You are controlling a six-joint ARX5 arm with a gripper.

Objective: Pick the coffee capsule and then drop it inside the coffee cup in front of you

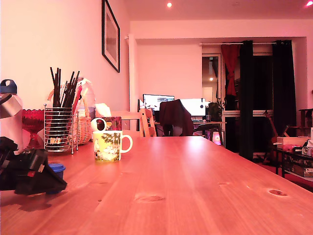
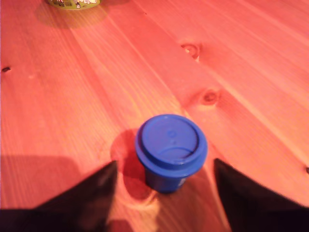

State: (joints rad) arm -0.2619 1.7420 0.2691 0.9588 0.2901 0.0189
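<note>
The blue coffee capsule has to drop into the coffee cup (image 2: 72, 4), so the robot's gripper needs to grab the capsule next by its body just below the lid (image 2: 164, 180).
The coffee capsule (image 2: 170, 150) is a small blue pod standing on the wooden table with its wider end up. My gripper (image 2: 165, 164) is open, one black finger on each side of the capsule, with a gap showing on both sides. In the exterior view the gripper (image 1: 55, 181) is low on the table at the far left, with the capsule (image 1: 57, 168) just showing to its right. The coffee cup (image 1: 110, 145), a mug with a yellow-green print and a white handle, stands upright farther along the table. Only its lower edge (image 2: 75, 4) shows in the wrist view.
A wire utensil holder (image 1: 58, 129) with dark sticks, a wicker basket (image 1: 84, 128), a red glass bowl (image 1: 33, 122) and a metal flask (image 1: 9, 115) crowd the exterior view's left. Wooden tabletop (image 1: 195, 186) stretches to the right. Chairs and a desk stand beyond the table.
</note>
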